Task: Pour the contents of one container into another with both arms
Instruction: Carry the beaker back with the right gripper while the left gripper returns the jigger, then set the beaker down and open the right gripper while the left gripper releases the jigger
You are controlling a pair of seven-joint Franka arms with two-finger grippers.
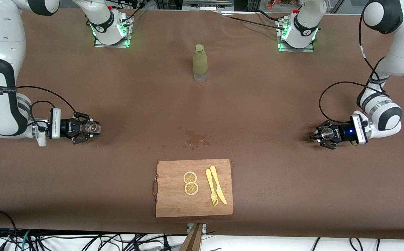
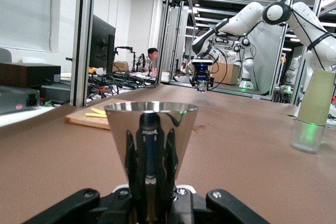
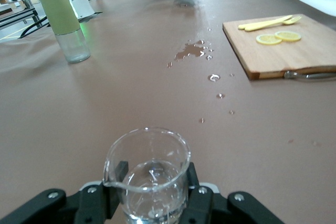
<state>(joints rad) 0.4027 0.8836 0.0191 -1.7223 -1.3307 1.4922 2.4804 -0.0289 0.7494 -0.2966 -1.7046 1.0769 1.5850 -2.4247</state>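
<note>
I need to keep holding the metal cup (image 2: 151,135) with my left gripper, because the metal cup is hanging just above the brown table. I should lower it about 4 cm first, then let go of it.
My left gripper (image 1: 322,134) is low over the table at the end of the arm on the right. It is shut on a shiny metal cup (image 1: 326,132), a cone that widens to its rim (image 2: 151,129) and stands upright between the fingers. At the end of the arm on the left my right gripper (image 1: 86,128) is also low and shut on a clear glass beaker (image 1: 91,127). The beaker (image 3: 148,174) is upright with a little water in its bottom, a black finger (image 3: 116,179) pressed on each side. The two containers are far apart.
A green-sleeved bottle (image 1: 200,62) stands mid-table, nearer the bases. A water spill (image 1: 195,138) with scattered drops lies at the centre. Nearer the front camera, a wooden cutting board (image 1: 174,204) carries two lemon slices (image 1: 190,183), a yellow knife and a fork (image 1: 213,190).
</note>
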